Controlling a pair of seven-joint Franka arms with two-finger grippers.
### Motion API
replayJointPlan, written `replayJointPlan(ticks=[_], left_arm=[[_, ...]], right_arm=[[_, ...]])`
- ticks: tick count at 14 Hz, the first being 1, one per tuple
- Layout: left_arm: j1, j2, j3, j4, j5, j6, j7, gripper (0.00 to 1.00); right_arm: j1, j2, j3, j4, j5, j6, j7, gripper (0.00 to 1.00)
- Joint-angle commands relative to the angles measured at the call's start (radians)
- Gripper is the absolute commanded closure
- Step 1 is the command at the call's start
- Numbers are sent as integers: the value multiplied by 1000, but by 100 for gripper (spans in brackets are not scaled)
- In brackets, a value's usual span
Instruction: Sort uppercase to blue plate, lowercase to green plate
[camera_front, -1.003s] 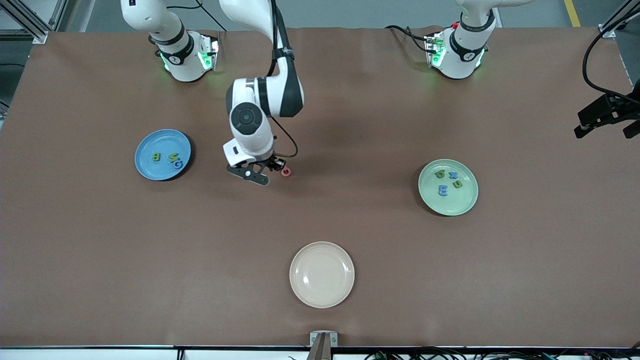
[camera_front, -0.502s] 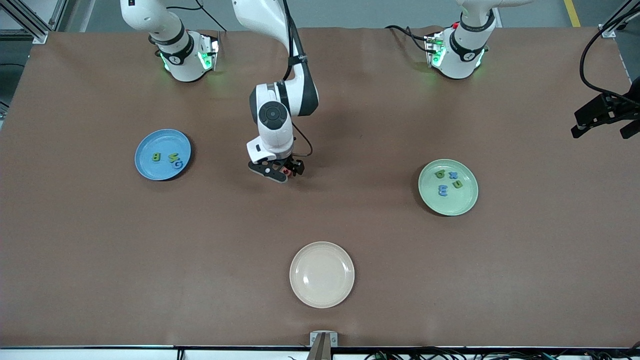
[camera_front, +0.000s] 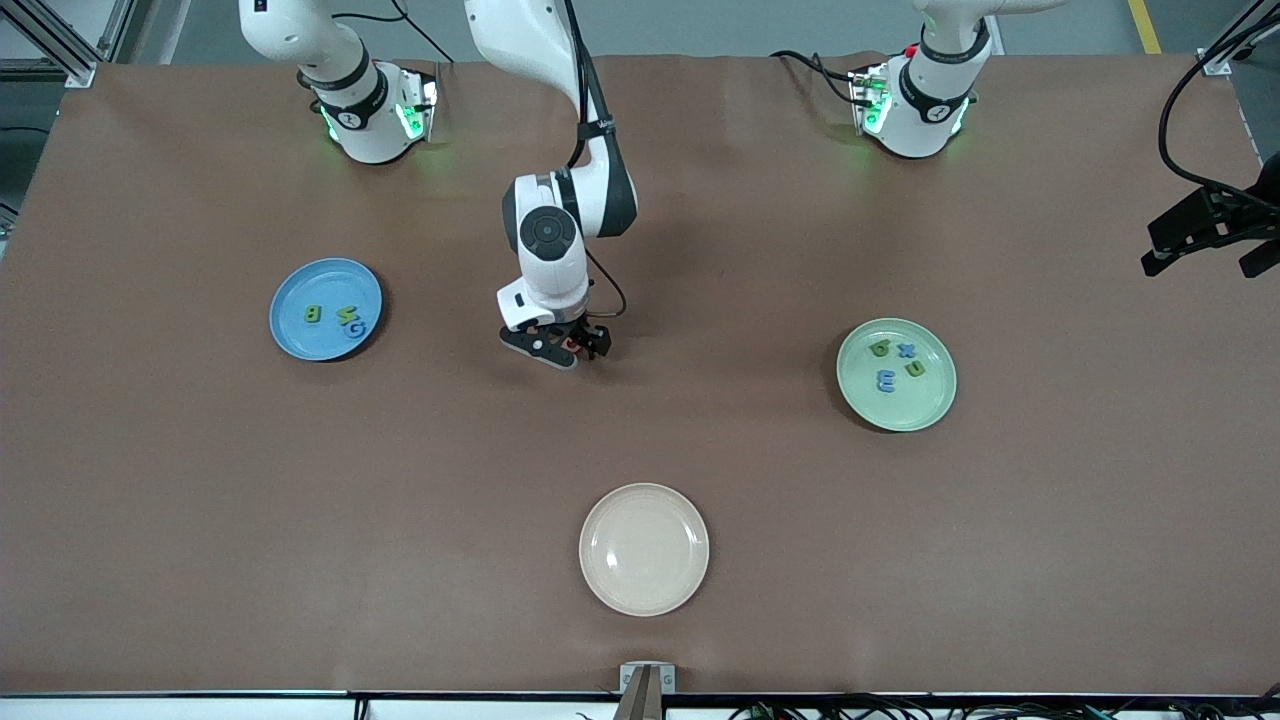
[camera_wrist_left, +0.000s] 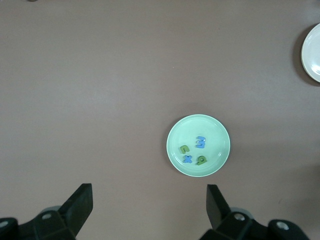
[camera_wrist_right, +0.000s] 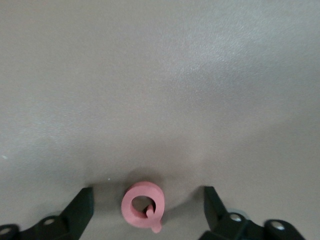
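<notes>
In the right wrist view my right gripper's open fingers are beside the pink-red letter's ring (camera_wrist_right: 131, 204), so it is time to close on the ring now.
The pink-red capital letter (camera_wrist_right: 144, 206), a ring with a small tail, lies flat on the brown table between the open fingers of my right gripper (camera_wrist_right: 146, 198); neither finger touches it. In the front view that gripper (camera_front: 562, 346) is low over the table's middle and mostly hides the letter. The blue plate (camera_front: 298, 287) holds the green B (camera_front: 312, 314), green N (camera_front: 346, 317) and blue G (camera_front: 356, 329). The green plate (camera_front: 900, 408) holds the green g (camera_front: 879, 348), blue x (camera_front: 906, 350), green u (camera_front: 914, 367) and blue m (camera_front: 885, 380). My left gripper (camera_front: 1205, 235) waits open, high above the green plate (camera_wrist_left: 175, 135).
An empty cream plate (camera_front: 644, 549) sits nearer the front camera than the right gripper and shows at the edge of the left wrist view (camera_wrist_left: 312, 47). Both arm bases stand along the table's back edge.
My right gripper has moved toward the left arm's end of the table, from beside the pink letter to over it, with its fingers now on either side of it. The left arm has not moved.
</notes>
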Motion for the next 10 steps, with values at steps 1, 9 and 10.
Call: replayJointPlan(ticks=[1, 9, 10], left_arm=[[-2, -9, 1, 9, -10, -9, 18, 0], [-2, -9, -17, 9, -6, -9, 17, 0], [-2, -9, -17, 9, -6, -8, 17, 0]], right_arm=[[-14, -11, 32, -22, 9, 38, -9, 16], [-20, -8, 57, -36, 9, 75, -9, 30], [-20, -8, 57, -38, 9, 75, -9, 37]])
